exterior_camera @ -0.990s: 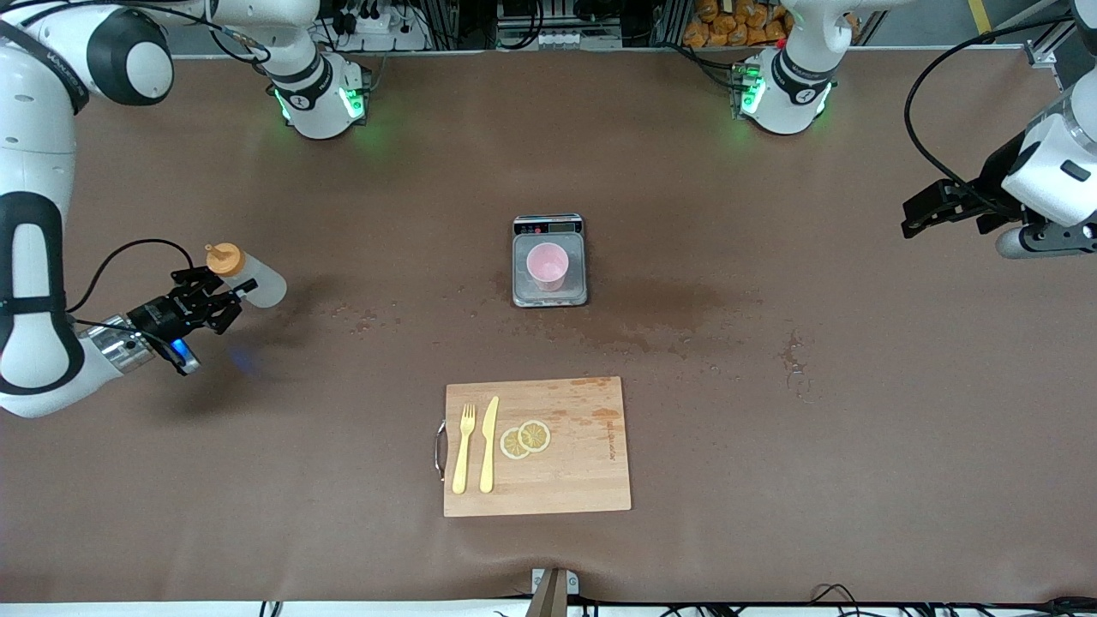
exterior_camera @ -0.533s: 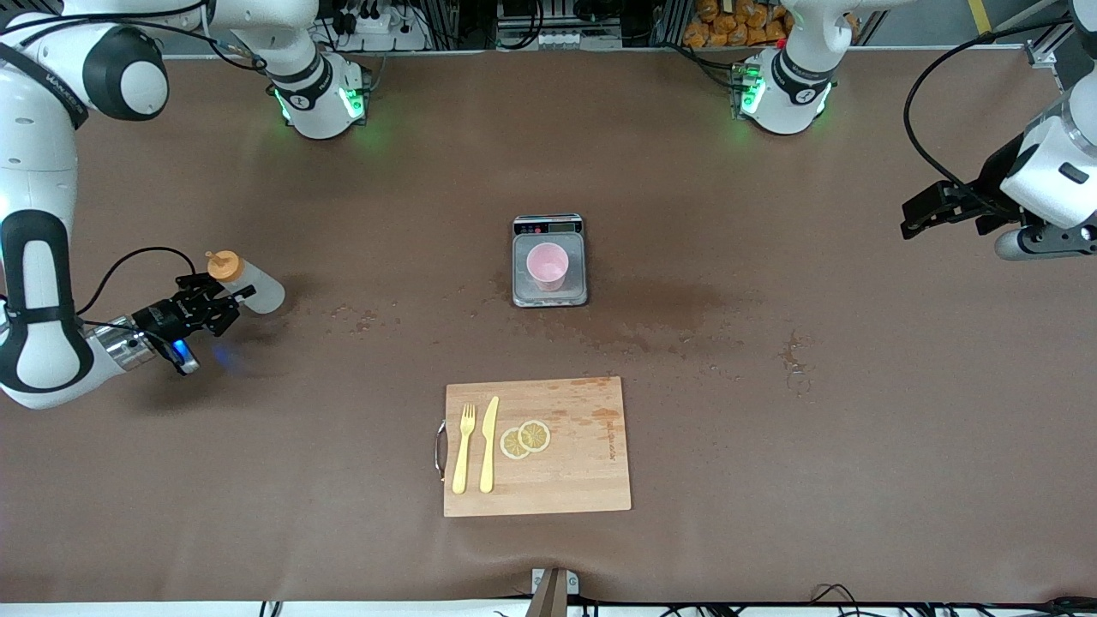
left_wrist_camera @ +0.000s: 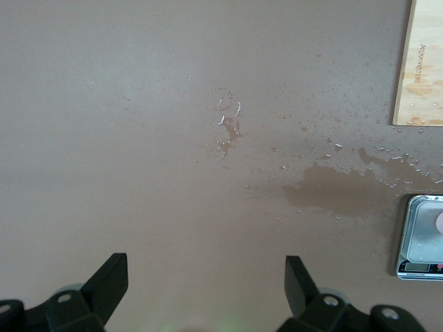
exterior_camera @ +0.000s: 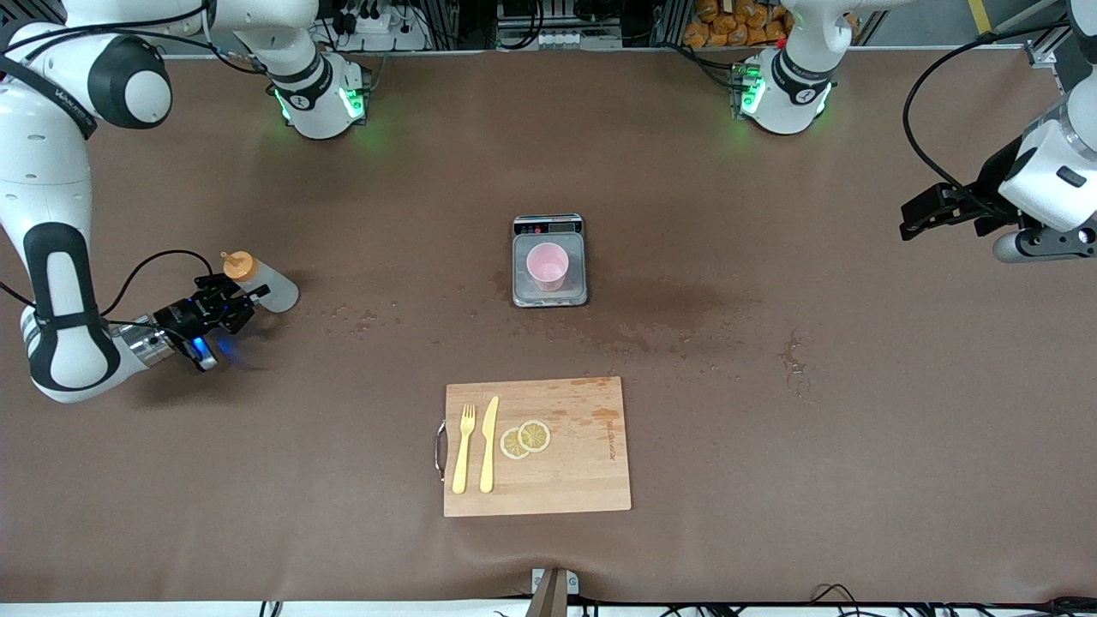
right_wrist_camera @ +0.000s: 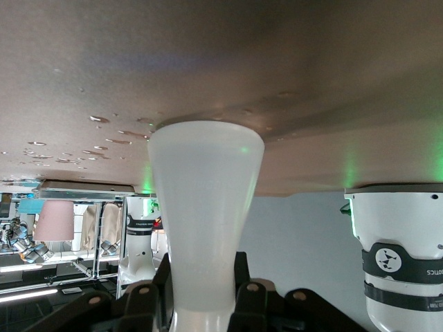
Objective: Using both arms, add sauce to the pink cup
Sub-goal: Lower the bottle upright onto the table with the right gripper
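The sauce bottle's base [exterior_camera: 285, 295] [right_wrist_camera: 206, 130] meets the tabletop, so the bottle would stand and my right gripper should release it now.
The sauce [exterior_camera: 272, 287], a whitish squeeze bottle with an orange cap [exterior_camera: 238, 266], hangs tilted low over the table at the right arm's end. My right gripper [exterior_camera: 237, 302] is shut on its body. In the right wrist view the bottle [right_wrist_camera: 205, 200] fills the middle, squeezed between both dark fingers [right_wrist_camera: 253, 294]. The pink cup [exterior_camera: 547, 266] stands upright on a small scale [exterior_camera: 569, 296] at mid-table. My left gripper [exterior_camera: 914, 218] waits open and empty high over the left arm's end; its wrist view shows the gripper [left_wrist_camera: 205, 273] with spread jaws above bare table.
A wooden cutting board [exterior_camera: 583, 463] with a yellow fork [exterior_camera: 463, 450], a knife [exterior_camera: 488, 446] and lemon slices [exterior_camera: 525, 439] lies nearer the front camera than the scale. Wet stains [exterior_camera: 677, 308] darken the mat beside the scale. The arm bases [exterior_camera: 319, 98] stand at the table's back edge.
My right gripper has carried the sauce a little toward the scale and lower. The left arm has barely moved.
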Robot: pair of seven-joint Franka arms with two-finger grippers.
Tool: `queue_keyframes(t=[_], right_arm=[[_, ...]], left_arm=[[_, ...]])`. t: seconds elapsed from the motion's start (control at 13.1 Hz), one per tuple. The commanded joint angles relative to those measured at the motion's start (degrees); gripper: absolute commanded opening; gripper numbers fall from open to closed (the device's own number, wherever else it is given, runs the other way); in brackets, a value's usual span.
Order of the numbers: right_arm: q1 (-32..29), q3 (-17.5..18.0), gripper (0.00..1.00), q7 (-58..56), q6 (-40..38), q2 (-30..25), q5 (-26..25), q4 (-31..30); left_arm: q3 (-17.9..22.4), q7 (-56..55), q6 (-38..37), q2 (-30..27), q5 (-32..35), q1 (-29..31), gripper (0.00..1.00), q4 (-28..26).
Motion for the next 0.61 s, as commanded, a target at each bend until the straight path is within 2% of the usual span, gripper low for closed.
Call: queue_keyframes(t=[0.0,0.08,0.15,0.53], right_arm=[[-1.48,0.93,0.38,-0.36,-0.50,-0.34,-0.40,-0.69],[-1.66,0.93,0.86,-0.44,-0.67,-0.51,-0.32,-0.69],[-1.66,0.93,1.00,-0.27,-0.67,-0.69,-0.40,-0.52],[-1.48,1.01,1.00,8.07,-4.00,-2.18,-0.41,2.11]], left_arm=[[0.28,0.56,-0.16,0.04,-0.69,-0.05,1.00,0.18],[0.28,0.56,-0.16,0.05,-0.69,-0.05,1.00,0.18],[0.28,0.56,-0.16,0.05,-0.69,-0.05,1.00,0.18],[0.28,0.56,-0.16,-0.04,-0.69,0.04,1.00,0.18]])
